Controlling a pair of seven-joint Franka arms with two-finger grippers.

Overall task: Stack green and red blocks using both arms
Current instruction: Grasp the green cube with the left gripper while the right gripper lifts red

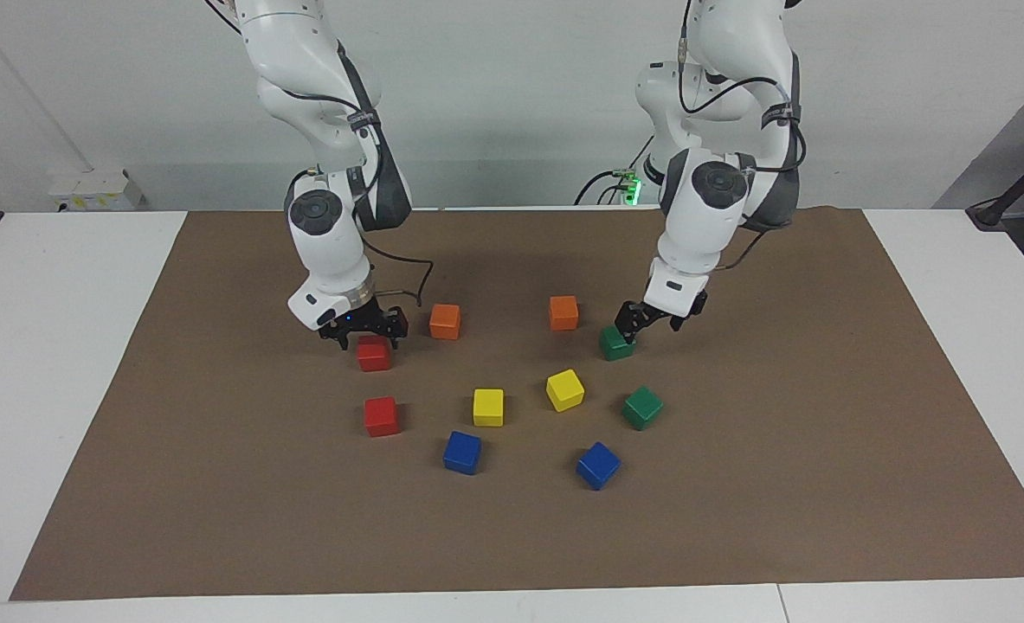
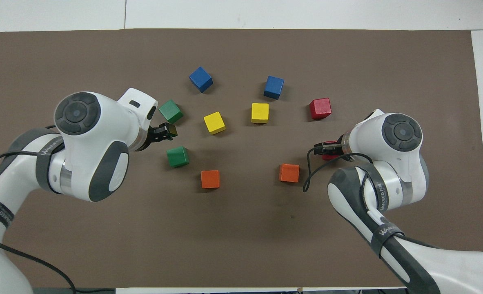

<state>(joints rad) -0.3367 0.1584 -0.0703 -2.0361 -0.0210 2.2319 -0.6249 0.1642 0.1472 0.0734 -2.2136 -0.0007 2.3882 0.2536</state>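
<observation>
My right gripper's fingers are low on both sides of the red block (image 2: 329, 157) and would catch the block if they closed now, so I will close them.
Two red blocks and two green blocks lie on the brown mat. My right gripper (image 1: 363, 330) (image 2: 322, 148) is open and low over the red block (image 1: 374, 354) nearer the robots, a fingertip at each side of its top; the overhead view shows only a sliver of that block (image 2: 328, 157). The other red block (image 1: 382, 416) (image 2: 320, 108) lies free, farther out. My left gripper (image 1: 647, 324) (image 2: 167, 132) hangs open above the mat between the two green blocks (image 1: 616, 343) (image 2: 178, 157), holding nothing. One green block (image 1: 642, 407) (image 2: 170, 111) lies farther from the robots.
Two orange cubes (image 1: 445, 321) (image 1: 563, 312) sit between the grippers. Farther out lie two yellow cubes (image 1: 488, 407) (image 1: 564, 389) and two blue cubes (image 1: 462, 452) (image 1: 598, 465). The brown mat (image 1: 823, 484) covers the white table.
</observation>
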